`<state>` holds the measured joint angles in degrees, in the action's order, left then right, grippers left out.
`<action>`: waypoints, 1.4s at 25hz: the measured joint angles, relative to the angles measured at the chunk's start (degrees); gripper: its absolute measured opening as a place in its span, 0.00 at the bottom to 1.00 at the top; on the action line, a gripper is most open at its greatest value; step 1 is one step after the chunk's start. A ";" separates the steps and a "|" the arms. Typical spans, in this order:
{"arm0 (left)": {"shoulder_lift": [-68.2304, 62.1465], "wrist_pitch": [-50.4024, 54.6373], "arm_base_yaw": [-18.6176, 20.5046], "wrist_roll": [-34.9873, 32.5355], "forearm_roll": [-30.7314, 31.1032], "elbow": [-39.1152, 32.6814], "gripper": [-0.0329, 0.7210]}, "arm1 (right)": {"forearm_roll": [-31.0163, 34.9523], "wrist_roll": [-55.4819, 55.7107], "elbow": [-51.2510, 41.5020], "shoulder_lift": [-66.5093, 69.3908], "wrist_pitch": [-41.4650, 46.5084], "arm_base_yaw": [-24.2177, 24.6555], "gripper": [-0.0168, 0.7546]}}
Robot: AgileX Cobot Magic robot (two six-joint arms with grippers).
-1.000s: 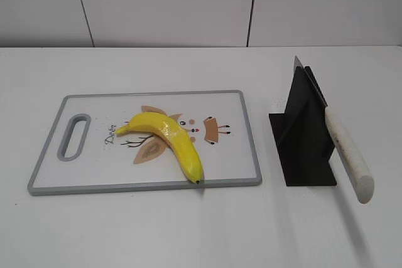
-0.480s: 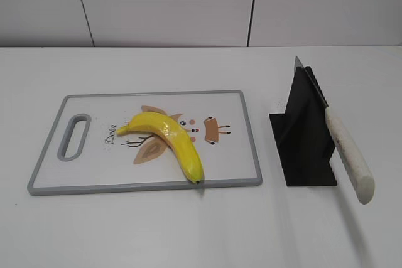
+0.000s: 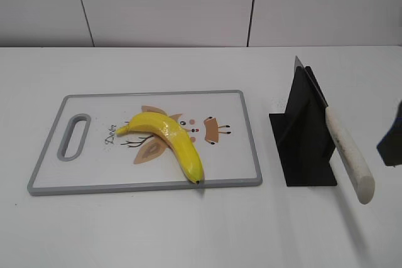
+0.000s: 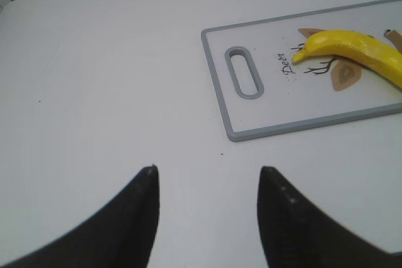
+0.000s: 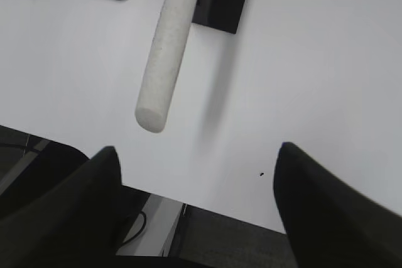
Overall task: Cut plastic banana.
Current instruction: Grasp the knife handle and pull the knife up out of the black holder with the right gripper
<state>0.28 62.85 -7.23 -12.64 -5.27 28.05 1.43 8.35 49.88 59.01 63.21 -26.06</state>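
Observation:
The knife's blade (image 3: 299, 63) is in the black stand, and its white handle (image 3: 349, 154) sticks out. My right gripper should pick up the knife by that handle next.
A yellow plastic banana (image 3: 168, 140) lies on a white cutting board with a grey rim (image 3: 144, 186), left of centre; both show in the left wrist view, banana (image 4: 355, 50), board (image 4: 217, 86). A knife with a white handle (image 3: 349, 154) rests slanted in a black stand (image 3: 303, 136); its handle shows in the right wrist view (image 5: 166, 51). My right gripper (image 5: 198, 152) is open and empty, over the table's front edge just right of the handle; it enters the exterior view at the right edge (image 3: 391, 139). My left gripper (image 4: 207, 171) is open and empty, left of the board.
The white table's front edge (image 5: 188, 202) runs below the right gripper, with dark floor beyond. A white panelled wall (image 3: 188, 4) stands behind the table.
The right gripper has come into the exterior view at the right edge, beside the knife handle. The banana, board and knife have not moved.

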 joint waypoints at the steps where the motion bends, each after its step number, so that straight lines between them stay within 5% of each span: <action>1: 0.00 0.00 0.00 0.00 0.00 0.00 0.67 | 0.25 0.13 1.03 2.60 -0.01 -0.25 0.77; 16: 0.00 0.00 0.00 0.00 0.00 0.00 0.67 | 3.93 3.65 5.40 28.68 -7.14 -0.36 0.74; 22: 0.00 0.00 0.00 0.00 0.00 0.00 0.67 | 3.93 5.67 5.40 31.51 -7.41 -0.36 0.60; 26: 0.00 0.00 0.00 0.00 0.00 0.00 0.67 | 3.73 6.72 5.40 31.61 -6.77 -0.36 0.26; 35: 0.00 0.00 0.00 0.00 0.04 0.00 0.67 | 4.00 8.02 5.65 29.60 -5.36 -0.22 0.25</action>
<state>0.28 62.85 -7.23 -12.64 -5.23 28.05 5.43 16.37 55.53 88.61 57.85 -26.28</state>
